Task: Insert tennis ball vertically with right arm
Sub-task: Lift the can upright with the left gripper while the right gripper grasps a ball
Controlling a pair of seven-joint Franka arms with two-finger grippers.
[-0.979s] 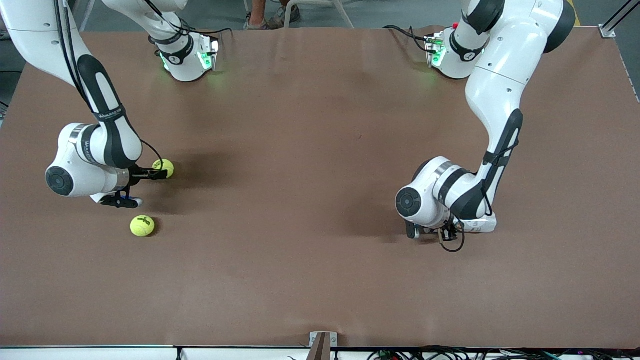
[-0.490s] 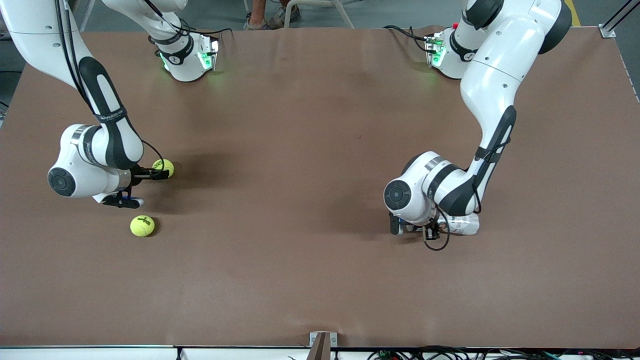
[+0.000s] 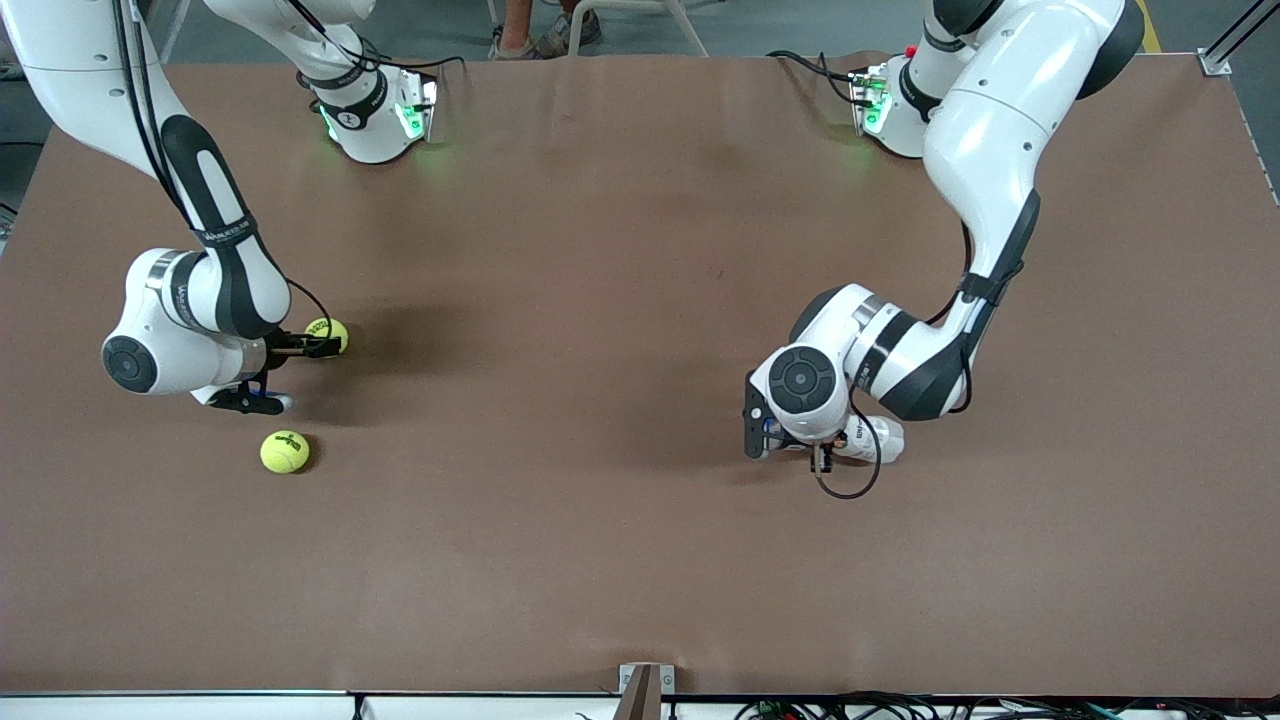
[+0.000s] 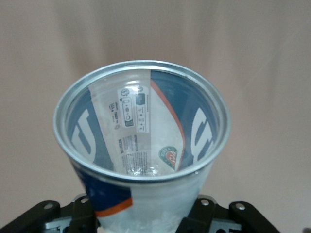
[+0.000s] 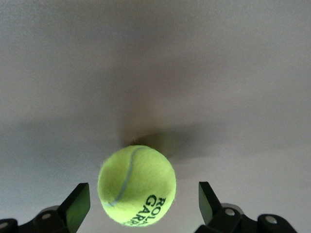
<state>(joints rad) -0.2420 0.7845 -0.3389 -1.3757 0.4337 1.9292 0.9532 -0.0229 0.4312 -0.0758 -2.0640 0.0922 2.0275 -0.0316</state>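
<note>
My right gripper will put the tennis ball into the can, so next it will grip the tennis ball around its middle (image 3: 326,336).
A yellow tennis ball (image 5: 136,184) rests on the brown table between the fingers of my right gripper (image 5: 141,206), which is open with a gap on each side. From the front, this ball (image 3: 327,333) shows just past the right gripper (image 3: 312,345), at the right arm's end of the table. My left gripper (image 4: 148,213) is shut on the lower part of a clear can (image 4: 165,199) with a blue and orange label. The can's open, metal-rimmed mouth (image 4: 141,63) faces the left wrist camera and it is empty. In the front view the can shows below the left arm's wrist (image 3: 800,378).
A second tennis ball (image 3: 285,451) lies loose on the table, nearer to the front camera than the right gripper. The arm bases (image 3: 375,115) stand along the table's back edge. The brown table (image 3: 560,300) stretches bare between the two arms.
The left arm's wrist has swung toward the right arm's end of the table and turned, carrying the can. The right arm has hardly moved.
</note>
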